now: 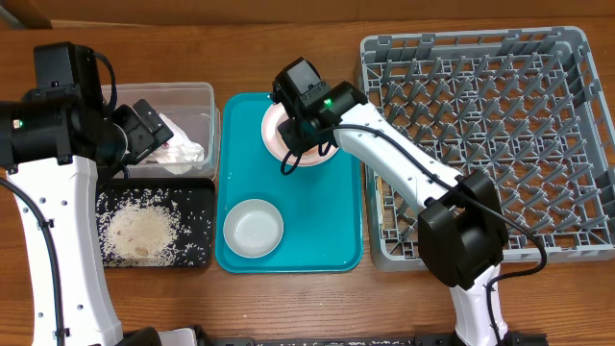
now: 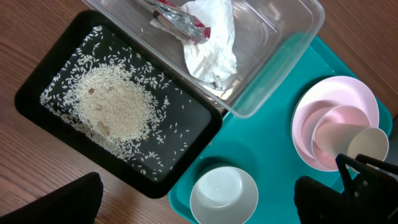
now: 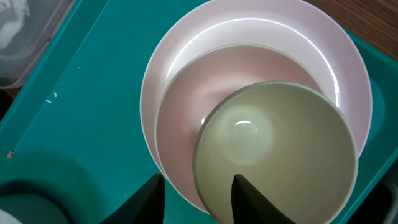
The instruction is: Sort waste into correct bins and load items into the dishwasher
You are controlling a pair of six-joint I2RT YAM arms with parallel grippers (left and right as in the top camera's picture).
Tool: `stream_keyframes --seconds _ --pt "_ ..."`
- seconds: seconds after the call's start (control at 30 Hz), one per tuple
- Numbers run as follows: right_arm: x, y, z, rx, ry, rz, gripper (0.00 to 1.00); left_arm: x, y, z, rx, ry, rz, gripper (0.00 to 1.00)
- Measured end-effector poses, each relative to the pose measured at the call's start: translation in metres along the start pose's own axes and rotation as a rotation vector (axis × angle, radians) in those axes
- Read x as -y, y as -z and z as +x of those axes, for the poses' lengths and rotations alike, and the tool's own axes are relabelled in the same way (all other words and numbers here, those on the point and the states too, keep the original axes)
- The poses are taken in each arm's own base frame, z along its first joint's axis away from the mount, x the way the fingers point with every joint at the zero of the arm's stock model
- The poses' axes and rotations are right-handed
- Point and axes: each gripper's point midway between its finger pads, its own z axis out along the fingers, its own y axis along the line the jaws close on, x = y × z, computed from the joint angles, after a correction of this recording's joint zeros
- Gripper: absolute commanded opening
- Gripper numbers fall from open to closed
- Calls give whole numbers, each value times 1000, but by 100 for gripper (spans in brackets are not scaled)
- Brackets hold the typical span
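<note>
I should hold the white cup by its rim next, with one fingertip of my right gripper inside. Then my right gripper should load the cup upside down into the dish rack.
A pale pink plate lies at the back of the teal tray with a small white cup standing on it. My right gripper is open partway and straddles the cup's rim, one finger inside and one outside, with a gap showing. A round pale bowl sits at the tray's front. My left gripper hangs wide open and empty above it, near the clear tub holding the napkin and red wrapper. Rice lies in the black tray.
The grey dish rack stands at the right, and my right arm reaches across its left edge. The teal tray sits between the rack and the two bins. Bare wooden table shows along the back and left.
</note>
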Motion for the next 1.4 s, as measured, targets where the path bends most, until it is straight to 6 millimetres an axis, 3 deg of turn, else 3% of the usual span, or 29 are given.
stream_keyframes --seconds 0.77,1.03,1.4 --pt "0 0 5 -20 1 1 36 0 0 0 0 0 0 100" --pt "3 -15 7 4 12 12 36 0 0 0 0 0 0 100" --pt "10 -17 6 12 18 54 36 0 0 0 0 0 0 100"
